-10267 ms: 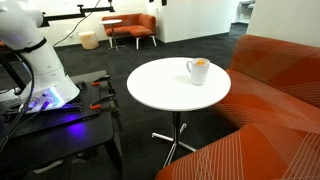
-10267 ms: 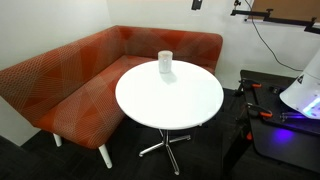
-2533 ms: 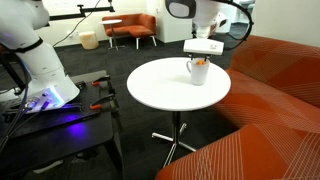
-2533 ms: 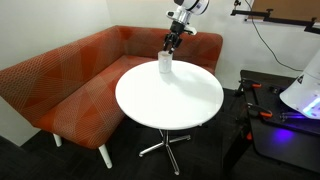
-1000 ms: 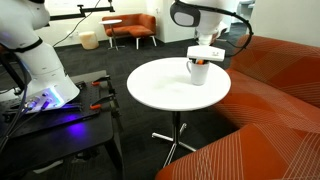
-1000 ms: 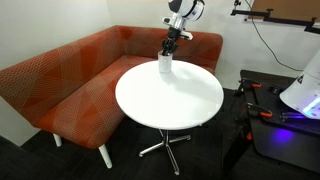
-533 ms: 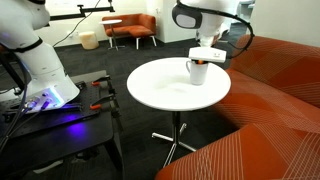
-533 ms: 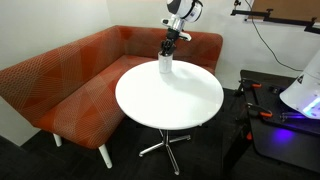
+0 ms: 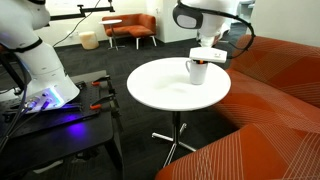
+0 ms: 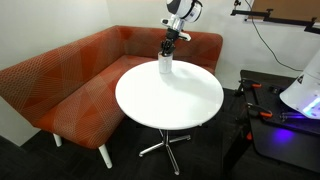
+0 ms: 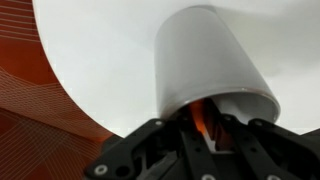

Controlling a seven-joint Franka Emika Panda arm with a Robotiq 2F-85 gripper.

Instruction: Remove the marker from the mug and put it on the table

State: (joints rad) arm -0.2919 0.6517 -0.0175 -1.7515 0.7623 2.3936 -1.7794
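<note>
My black fingers are closed on the orange marker inside the mug's rim. If I lifted my gripper now, the orange marker [image 11: 199, 117] would come up out of the white mug.
The white mug [image 9: 198, 73] [image 10: 165, 66] stands near the far rim of the round white table [image 9: 160, 92] [image 10: 170, 105]. My gripper [image 9: 203, 60] [image 10: 167, 52] reaches down into the mug's mouth from above. In the wrist view the mug [image 11: 200, 55] fills the middle, and the orange marker [image 11: 199, 117] shows inside its rim. The gripper [image 11: 204, 130] has its black fingers shut on the marker, one on each side. The marker's lower part is hidden inside the mug, and in both exterior views the gripper hides it.
An orange corner sofa [image 9: 275, 95] [image 10: 70, 80] wraps around the table's far side. The black workbench [image 9: 55, 125] [image 10: 285, 135] with the white robot base [image 9: 35, 60] stands beside the table. More orange chairs [image 9: 130, 28] sit far back.
The fingers have closed together on the marker inside the mug. The arm has moved down and sideways; the mug stays in place.
</note>
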